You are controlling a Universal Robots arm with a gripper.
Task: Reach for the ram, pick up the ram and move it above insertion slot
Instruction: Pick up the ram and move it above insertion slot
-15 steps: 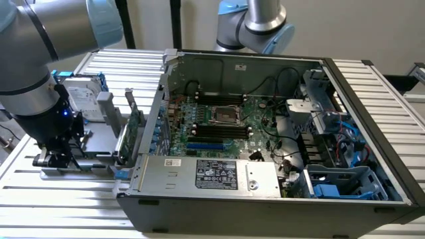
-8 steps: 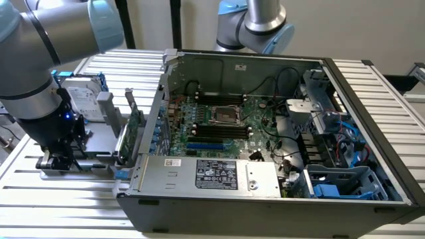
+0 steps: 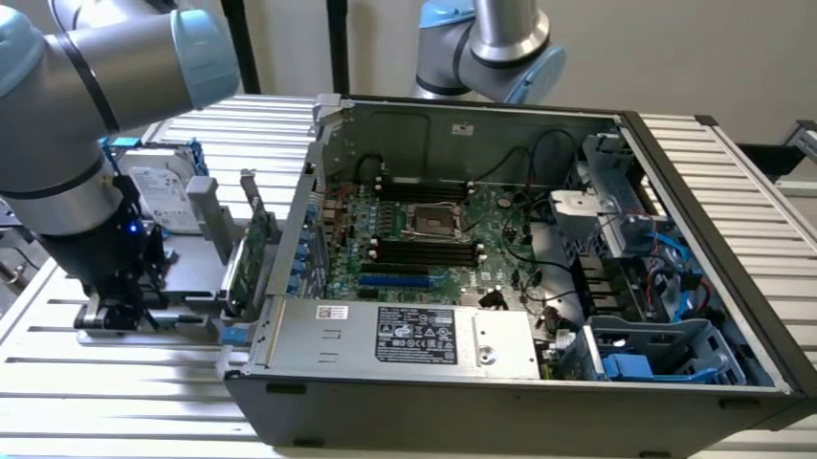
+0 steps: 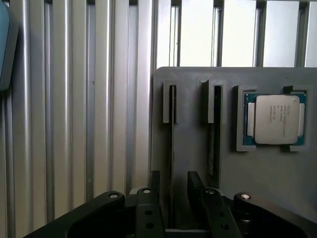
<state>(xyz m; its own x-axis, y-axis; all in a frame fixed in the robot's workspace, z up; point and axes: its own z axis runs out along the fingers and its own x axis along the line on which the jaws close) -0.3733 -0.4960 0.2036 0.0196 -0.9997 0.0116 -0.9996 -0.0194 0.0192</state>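
Note:
The robot's gripper will next grab the ram by the middle of its bare long edge [image 4: 172,184], which leaves the ram's contact edge free for the insertion slot.
A ram stick [image 4: 172,148] stands on edge in a slot of a grey holder plate [image 4: 193,79], showing as a thin dark strip. A second stick [image 4: 214,144] stands in the neighbouring slot. My gripper [image 4: 173,198] is open, with one black finger [image 4: 154,196] on each side of the first stick and a gap to it on both sides. In the exterior view the gripper [image 3: 121,311] is low over the holder, at the left of the open computer case. The black memory slots [image 3: 428,251] lie on the green motherboard [image 3: 492,229] inside the case.
A processor chip [image 4: 275,119] sits in a recess of the holder beside the sticks. A tall green expansion card [image 3: 249,249] stands between the holder and the case wall [image 3: 300,210]. A hard drive [image 3: 160,186] lies behind. A second arm [image 3: 492,43] stands at the back. The table [image 3: 115,392] is ribbed aluminium.

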